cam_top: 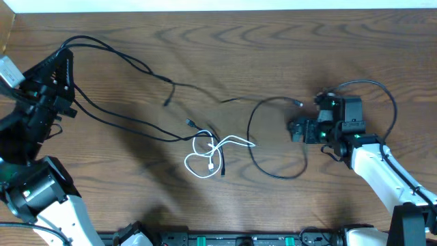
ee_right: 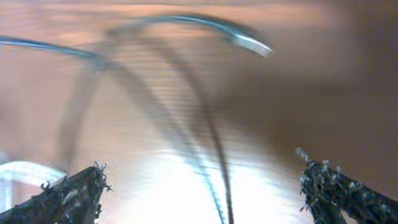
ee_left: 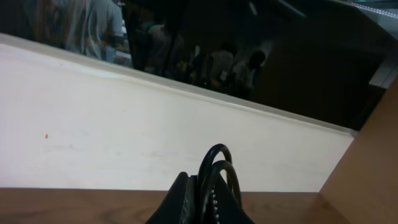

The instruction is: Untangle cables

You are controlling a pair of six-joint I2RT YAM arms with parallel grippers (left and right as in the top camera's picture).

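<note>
The white cable (cam_top: pixel 212 152) needs to be pulled free. My right gripper will reach it and grab its outer loop (cam_top: pixel 246 142) to do so, and the black cord ends will stay free.
My left gripper (cam_top: pixel 63 57) is at the far left, raised, and shut on looped black cables (ee_left: pixel 217 155); in the left wrist view its fingers (ee_left: pixel 208 190) are closed together around them. Two black cables (cam_top: pixel 130 61) trail from it to the middle. A white cable (cam_top: pixel 212 152) lies there in loops, crossed by black cord ends. My right gripper (cam_top: pixel 295 130) is open, low over a black cable loop (cam_top: pixel 254 147). In the right wrist view its fingers (ee_right: pixel 202 180) are wide apart, with the blurred black cable (ee_right: pixel 214 143) between them and a plug end (ee_right: pixel 252 42) beyond.
The brown wooden table (cam_top: pixel 341 55) ends at a white wall (ee_left: pixel 124 124) along the far edge. A thicker black cable (cam_top: pixel 386 96) fixed to the right arm arcs behind its wrist. A bit of the white cable shows at the lower left of the right wrist view (ee_right: pixel 18 169).
</note>
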